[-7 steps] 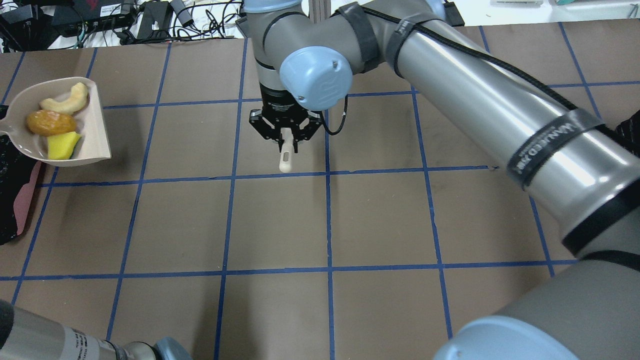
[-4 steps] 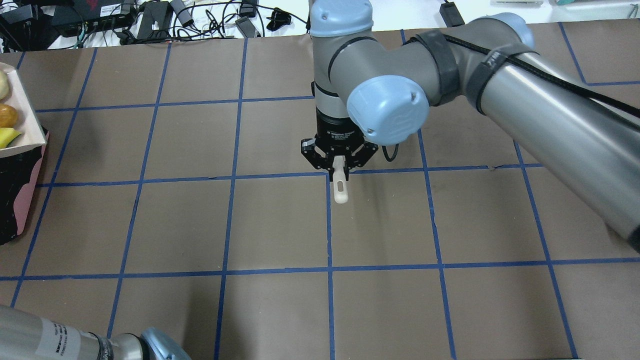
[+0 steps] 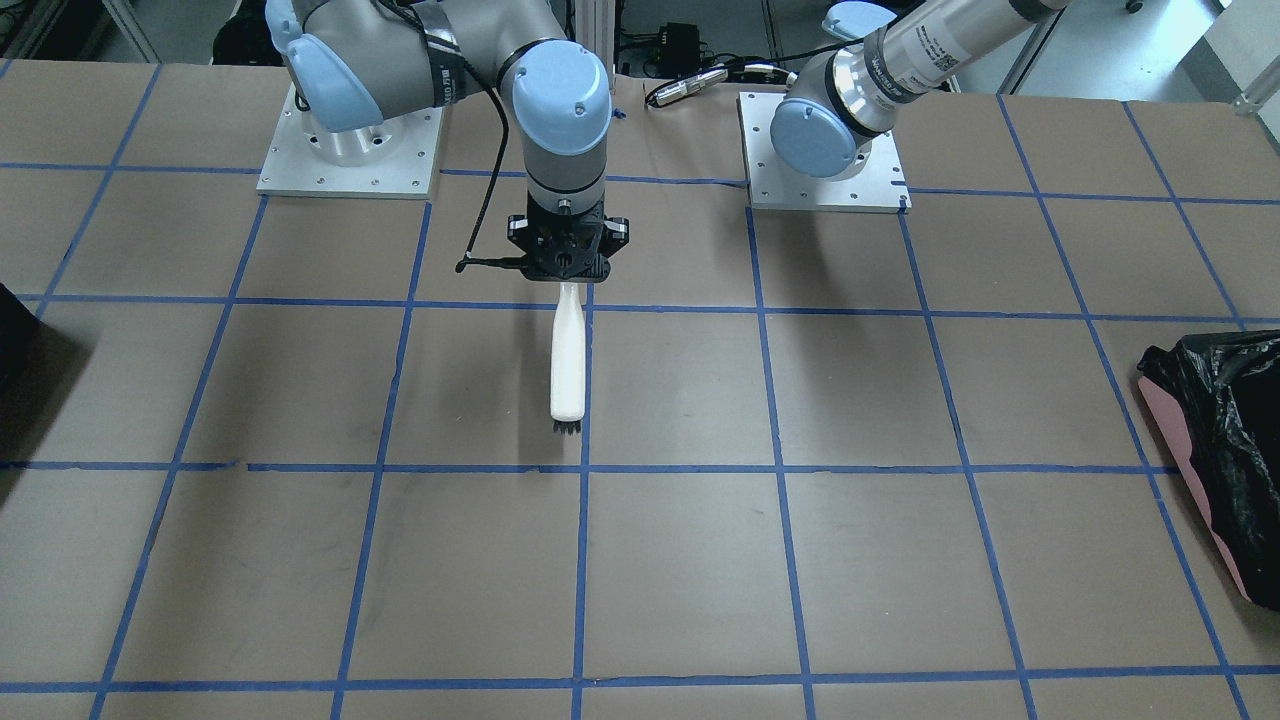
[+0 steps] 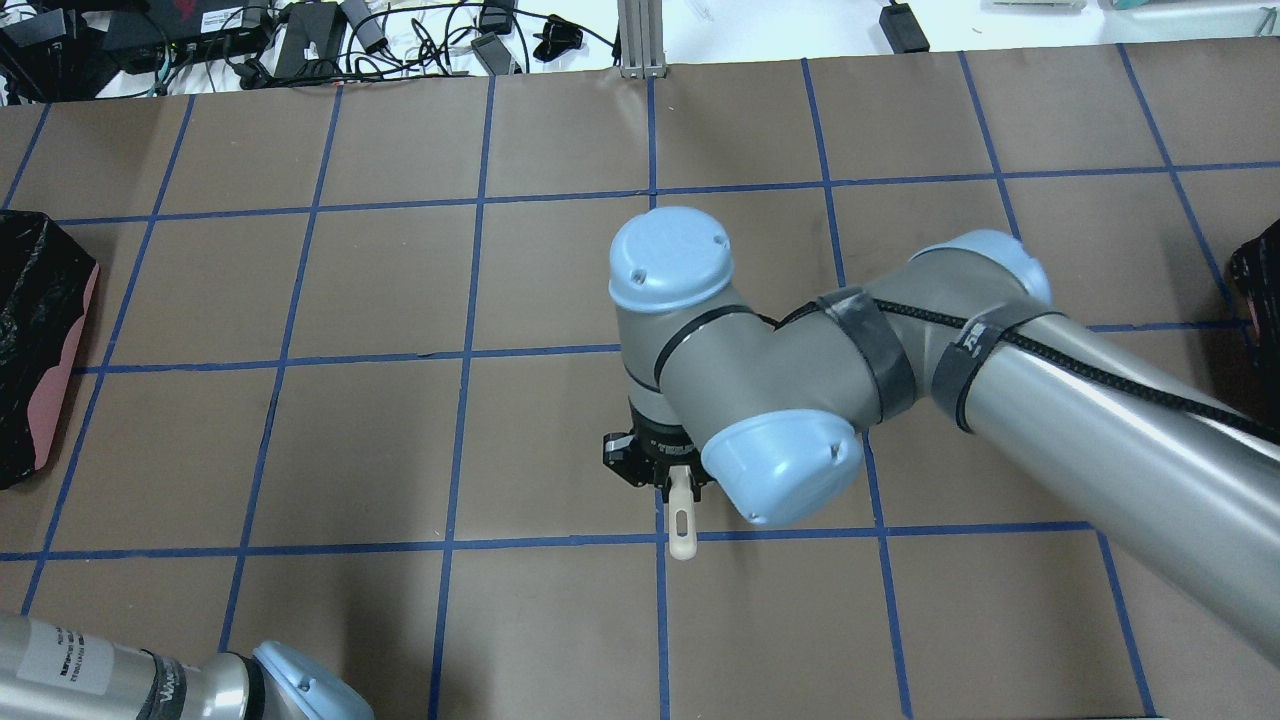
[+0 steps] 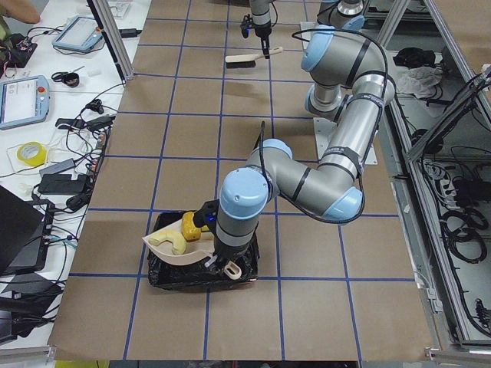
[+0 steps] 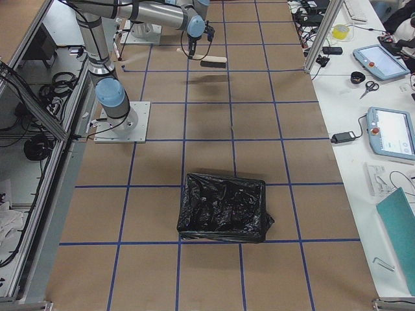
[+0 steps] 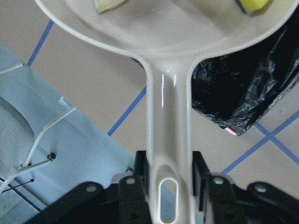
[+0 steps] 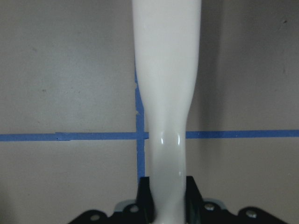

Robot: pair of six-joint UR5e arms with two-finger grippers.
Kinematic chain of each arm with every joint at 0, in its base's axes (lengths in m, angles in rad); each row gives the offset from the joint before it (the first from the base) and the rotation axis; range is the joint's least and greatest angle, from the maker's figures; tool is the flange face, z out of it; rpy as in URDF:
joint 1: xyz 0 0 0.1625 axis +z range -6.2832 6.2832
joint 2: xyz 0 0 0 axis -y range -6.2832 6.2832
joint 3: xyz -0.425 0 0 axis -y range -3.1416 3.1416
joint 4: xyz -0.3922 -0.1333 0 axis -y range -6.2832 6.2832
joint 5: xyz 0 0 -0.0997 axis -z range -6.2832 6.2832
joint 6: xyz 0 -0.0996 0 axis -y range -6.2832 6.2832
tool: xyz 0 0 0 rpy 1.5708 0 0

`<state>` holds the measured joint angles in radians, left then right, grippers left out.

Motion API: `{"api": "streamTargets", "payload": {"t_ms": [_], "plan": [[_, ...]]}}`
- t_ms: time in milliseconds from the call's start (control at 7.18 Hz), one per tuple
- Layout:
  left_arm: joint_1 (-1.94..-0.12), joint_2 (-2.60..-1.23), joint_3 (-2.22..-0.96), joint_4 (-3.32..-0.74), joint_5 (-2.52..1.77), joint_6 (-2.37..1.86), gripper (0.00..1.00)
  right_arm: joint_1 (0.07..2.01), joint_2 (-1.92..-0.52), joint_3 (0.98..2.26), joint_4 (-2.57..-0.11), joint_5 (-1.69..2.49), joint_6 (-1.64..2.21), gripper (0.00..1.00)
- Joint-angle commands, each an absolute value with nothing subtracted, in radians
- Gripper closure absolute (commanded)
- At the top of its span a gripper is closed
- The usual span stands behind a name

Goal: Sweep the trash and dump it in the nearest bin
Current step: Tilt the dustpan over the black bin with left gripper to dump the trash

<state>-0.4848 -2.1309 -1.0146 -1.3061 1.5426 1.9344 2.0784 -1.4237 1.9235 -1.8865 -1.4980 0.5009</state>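
The bristles of the white brush hang above the tabletop, beside a blurred, detached shadow, so my right gripper should keep holding the brush until it has moved about 7 cm back toward my base and about 4 cm lower. Only then will it be time to let go.
My left gripper (image 7: 169,175) is shut on the handle of a cream dustpan (image 7: 168,42). In the exterior left view the dustpan (image 5: 178,251) hangs over the black-lined bin (image 5: 165,277), whose pink side shows in the overhead view (image 4: 52,400). The trash lies in the pan: an orange lump (image 5: 189,224) and pale yellow scraps (image 5: 170,241); yellow bits (image 7: 254,4) show at the wrist view's top. My right gripper (image 3: 567,277) is shut on a white brush (image 3: 568,360) at mid-table, bristles away from the robot. It also shows in the overhead view (image 4: 680,482).
A second black-bagged container (image 6: 224,208) stands at the table's right end, and shows at the overhead view's edge (image 4: 1260,270). The right arm's elbow (image 4: 760,400) spans the middle. Cables and devices (image 4: 300,40) lie past the far edge.
The right arm has pulled the brush back toward the robot. The dustpan with the trash has moved left, out of the overhead view, uncovering the bin's black liner.
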Motion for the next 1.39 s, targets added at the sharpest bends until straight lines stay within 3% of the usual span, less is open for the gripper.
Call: {"api": "streamTargets", "payload": {"t_ms": [0,557,1254], "plan": [[-0.482,-2.163,-1.022,-1.166,1.548,1.93,1.0,2.163,-1.425,1.966,-1.913,-1.547,0.538,1.0],[-0.584,-2.086,-1.17,-0.934,1.76,2.188,1.0,2.192,-1.43,2.009,-1.939,-1.546,0.555,1.0],[-0.624,-2.017,-1.177,-0.894,1.76,2.321,1.0,2.206,-1.424,2.054,-1.982,-1.546,0.561,1.0]]}}
